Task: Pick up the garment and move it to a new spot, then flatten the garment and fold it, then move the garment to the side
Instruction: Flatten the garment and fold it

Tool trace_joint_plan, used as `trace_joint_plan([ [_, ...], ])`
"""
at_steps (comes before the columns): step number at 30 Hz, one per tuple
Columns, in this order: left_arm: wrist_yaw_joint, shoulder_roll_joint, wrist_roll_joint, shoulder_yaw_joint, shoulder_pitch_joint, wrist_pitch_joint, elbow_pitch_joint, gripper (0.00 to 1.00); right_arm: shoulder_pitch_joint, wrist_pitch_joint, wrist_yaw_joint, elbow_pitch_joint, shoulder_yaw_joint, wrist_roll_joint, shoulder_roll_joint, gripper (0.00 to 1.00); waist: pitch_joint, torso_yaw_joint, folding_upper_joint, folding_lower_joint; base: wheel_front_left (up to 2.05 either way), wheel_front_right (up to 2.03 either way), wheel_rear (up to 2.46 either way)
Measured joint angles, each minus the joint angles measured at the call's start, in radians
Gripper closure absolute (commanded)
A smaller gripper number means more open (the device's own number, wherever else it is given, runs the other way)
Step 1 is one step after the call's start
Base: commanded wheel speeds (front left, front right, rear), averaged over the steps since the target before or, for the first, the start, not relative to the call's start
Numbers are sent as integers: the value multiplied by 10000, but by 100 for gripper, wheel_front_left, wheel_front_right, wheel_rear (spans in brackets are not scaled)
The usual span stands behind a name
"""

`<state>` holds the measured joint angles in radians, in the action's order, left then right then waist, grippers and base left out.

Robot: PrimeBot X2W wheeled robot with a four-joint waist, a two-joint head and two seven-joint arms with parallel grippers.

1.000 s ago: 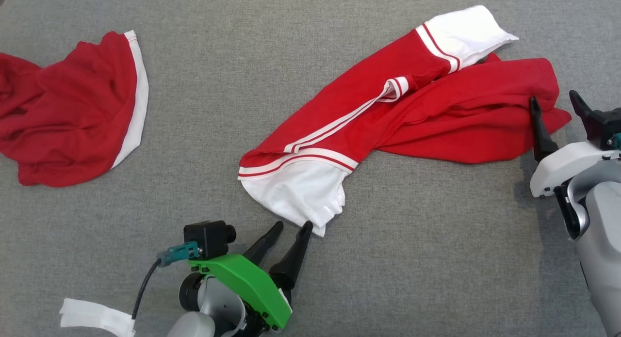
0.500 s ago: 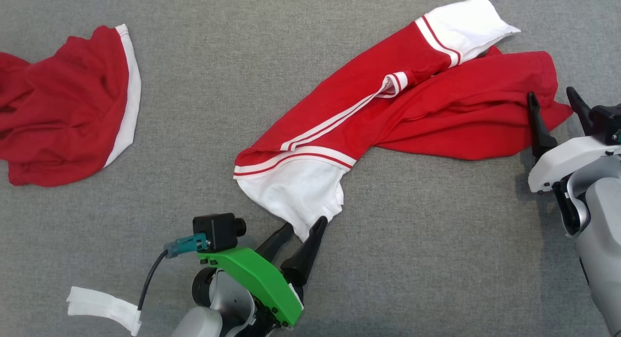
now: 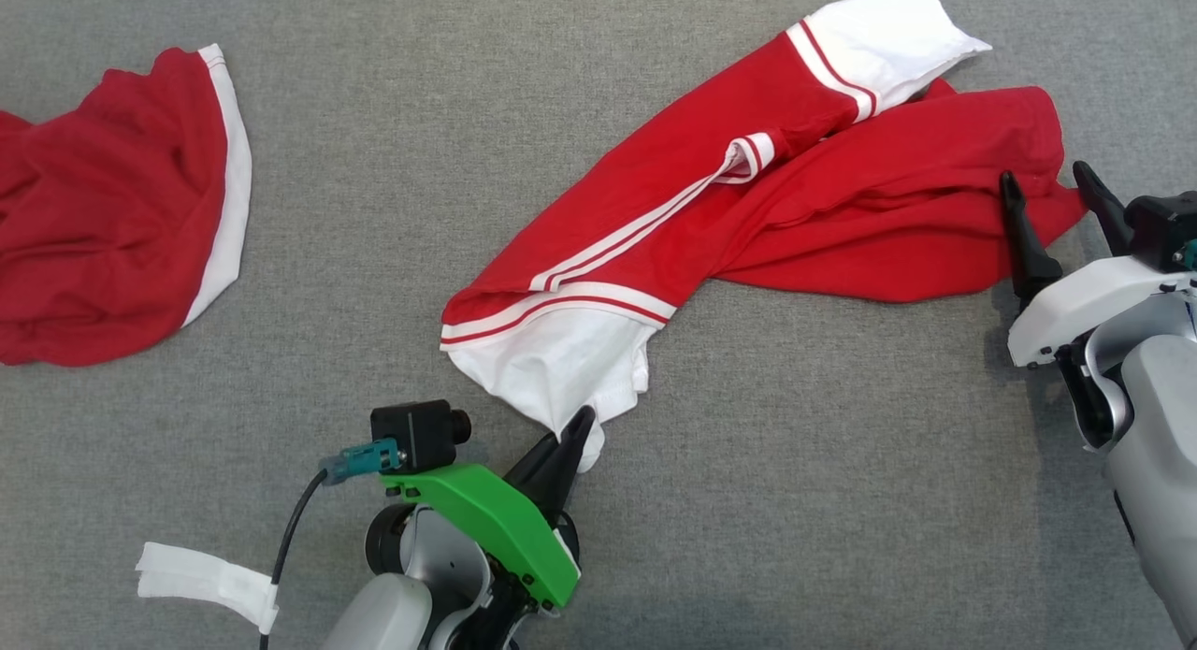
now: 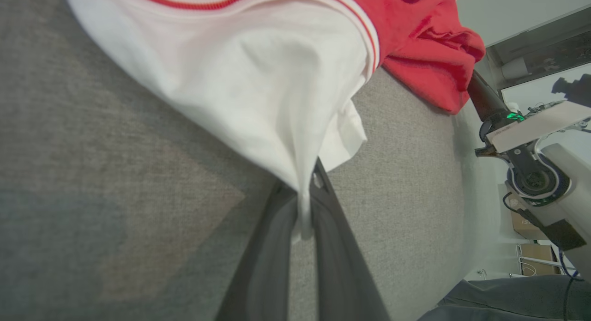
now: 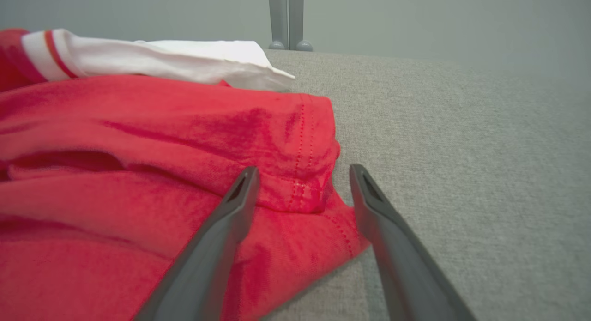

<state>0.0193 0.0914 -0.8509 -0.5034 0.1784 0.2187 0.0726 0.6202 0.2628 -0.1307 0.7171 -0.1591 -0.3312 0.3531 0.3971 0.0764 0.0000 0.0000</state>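
Observation:
The garment needs to go to a new spot, so the robot's right gripper should next pick up the red garment (image 3: pixel 864 212) by its hem corner (image 3: pixel 1066 207).
A red garment (image 3: pixel 842 210) with white striped sleeves lies crumpled across the grey surface, from centre to right. Its near white sleeve (image 3: pixel 552 365) points toward me. My left gripper (image 3: pixel 572 435) is shut on that sleeve's tip; in the left wrist view the white cloth (image 4: pixel 258 90) is pinched between the two dark fingers (image 4: pixel 272 247). My right gripper (image 3: pixel 1043 187) stands open at the garment's right hem. In the right wrist view the red hem corner (image 5: pixel 300 173) lies between the spread fingers (image 5: pixel 231 219), one over the cloth, the other over grey surface.
A second red garment (image 3: pixel 112 210) with a white band lies at the far left. A white strip (image 3: pixel 201 580) sits by my left arm near the front edge. Grey fabric surface (image 3: pixel 795 491) stretches open in front and at the upper middle.
My left gripper moved forward onto the white sleeve tip and shut on it. The right gripper stayed open at the hem. The view shifted slightly.

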Motion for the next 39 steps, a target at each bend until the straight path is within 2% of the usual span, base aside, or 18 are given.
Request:
trace_joint_plan([
  [6, -21, -12, -2, 25, 51, -100, 109, 100, -1, 0, 0, -17, -378, -362, 105, 0, -11, 66, 0, 0, 0, 0, 0],
  [7, -21, -12, -2, 31, 51, -105, 132, 100, -4, 0, 0, -13, -435, -420, 111, 3, -18, 74, 0, 0, 0, 0, 0],
  [9, -21, -12, -4, 31, 51, -138, 163, 100, -10, 0, 0, -4, -529, -506, 161, 29, -31, 93, 0, 0, 0, 0, 0],
  [10, -21, -15, -4, 35, 51, -150, 167, 100, -13, 0, 0, 13, -575, -571, 194, 52, -37, 102, 0, 0, 0, 0, 0],
  [14, -21, -17, -13, 50, 53, -190, 188, 100, -16, 0, 0, 73, -711, -811, 282, 66, -55, 121, 0, 0, 0, 0, 0],
  [17, -21, -15, -13, 48, 63, -207, 190, 100, -15, 0, 0, 107, -742, -982, 322, 60, -38, 137, 0, 0, 0, 0, 0],
  [18, -21, -13, -13, 48, 69, -221, 188, 100, -13, 0, 0, 113, -748, -1003, 341, 65, -33, 144, 0, 0, 0, 0, 0],
  [19, -21, -12, -13, 48, 74, -221, 190, 100, -11, 0, 0, 136, -746, -1064, 355, 73, -30, 151, 0, 0, 0, 0, 0],
  [20, -21, -8, -13, 48, 76, -221, 194, 100, -11, 0, 0, 176, -748, -1137, 359, 89, -32, 160, 0, 0, 0, 0, 0],
  [21, -21, -4, -15, 48, 78, -221, 198, 100, -11, 0, 0, 207, -757, -1185, 362, 100, -35, 169, 0, 0, 0, 0, 0],
  [27, -21, 59, -90, 138, 86, -268, 125, 100, -10, 0, 0, -36, -859, -1557, 399, 100, -101, 181, 0, 0, 0, 0, 0],
  [31, 8, 188, -96, 374, 105, -456, -198, 100, -56, 0, 0, -819, -861, -1841, 548, 100, -288, 171, 0, 0, 0, 0, 0],
  [35, 121, 485, -194, 763, 106, -500, -1126, 100, -407, 0, 0, -2345, -1024, -2849, 844, 100, -612, 146, 0, -1, 0, 0, 0],
  [39, 336, 951, -272, 1204, 98, -245, -2366, 100, -820, -71, 0, -4489, -1233, -4784, 1484, 100, -1017, 84, 0, -1, 0, 0, 0],
])
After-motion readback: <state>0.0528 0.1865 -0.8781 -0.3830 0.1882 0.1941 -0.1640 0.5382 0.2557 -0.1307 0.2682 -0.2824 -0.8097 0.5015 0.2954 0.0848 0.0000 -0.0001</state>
